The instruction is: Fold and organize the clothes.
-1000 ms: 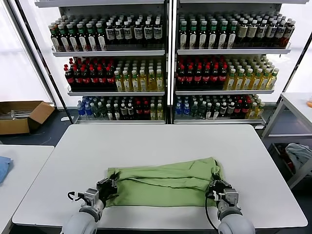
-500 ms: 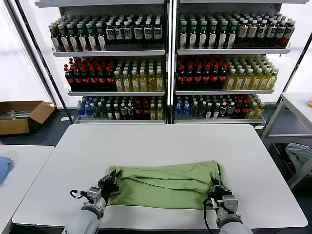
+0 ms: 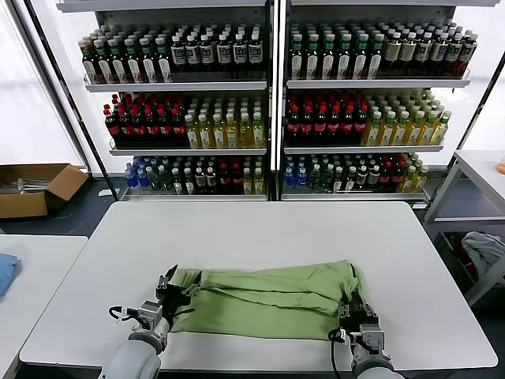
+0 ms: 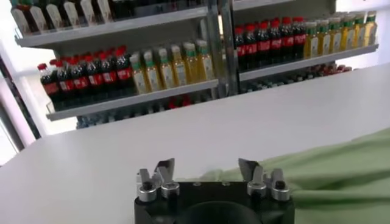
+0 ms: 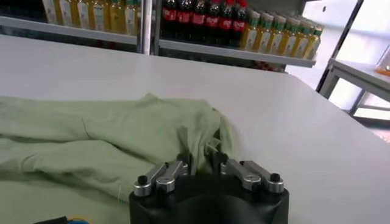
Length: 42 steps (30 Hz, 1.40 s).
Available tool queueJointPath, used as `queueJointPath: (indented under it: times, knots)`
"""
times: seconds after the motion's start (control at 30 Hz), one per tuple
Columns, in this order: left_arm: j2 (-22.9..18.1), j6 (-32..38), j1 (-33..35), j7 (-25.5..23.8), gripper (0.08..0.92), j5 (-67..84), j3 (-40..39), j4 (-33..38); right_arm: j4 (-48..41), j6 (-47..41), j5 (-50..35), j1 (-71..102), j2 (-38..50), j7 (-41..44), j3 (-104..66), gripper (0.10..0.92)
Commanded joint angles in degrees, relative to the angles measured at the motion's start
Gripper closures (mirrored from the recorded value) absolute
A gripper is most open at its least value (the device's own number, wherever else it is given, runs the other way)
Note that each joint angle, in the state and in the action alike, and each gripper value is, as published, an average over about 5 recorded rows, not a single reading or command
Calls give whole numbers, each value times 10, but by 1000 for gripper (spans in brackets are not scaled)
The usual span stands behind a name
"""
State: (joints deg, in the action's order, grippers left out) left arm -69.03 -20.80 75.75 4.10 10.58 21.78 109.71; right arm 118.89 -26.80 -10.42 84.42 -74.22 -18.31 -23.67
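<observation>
The end of the green shirt's folded band (image 3: 185,313) should be grabbed next by my left gripper, so that I can fold the clothes (image 3: 268,300).
The clothes (image 3: 268,300) are a light green shirt folded into a long band across the front of the white table (image 3: 260,229). My left gripper (image 3: 172,286) is at the band's left end, open. In the left wrist view its fingers (image 4: 163,171) stand wide apart, with the clothes (image 4: 341,173) to one side and only a sliver of cloth between them. My right gripper (image 3: 354,309) is at the right end, near the table's front edge, open. In the right wrist view a bunched fold of the clothes (image 5: 91,140) still lies loosely between the right gripper's (image 5: 203,161) fingers.
Shelves of bottles (image 3: 272,118) stand behind the table. A cardboard box (image 3: 35,185) lies on the floor at far left. A second table (image 3: 31,268) at left carries a blue cloth (image 3: 4,272). A side table (image 3: 481,170) stands at right.
Both grippers have opened and let go of the shirt's ends. The right gripper has drawn back toward the table's front edge. The shirt is still wrinkled.
</observation>
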Motion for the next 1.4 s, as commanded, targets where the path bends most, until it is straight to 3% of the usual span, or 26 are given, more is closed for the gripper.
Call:
queueJointPath:
  times: [0.03,0.37,0.7,1.4]
  knots:
    - [-6,-18,9,22,216,14,13,23,113,25,-12,3,-2,-2,-30,507]
    - [-34,-47,28,57,177,83,23,4,132,25,-10,-5,-4,-6,-15,232]
    - [-40,-59,32,56,202,114,21,-5,128,25,-3,-5,-6,-7,-3,203]
    - [-35,-31,20,44,796,113,32,-33,119,24,4,-13,-2,-10,7,203]
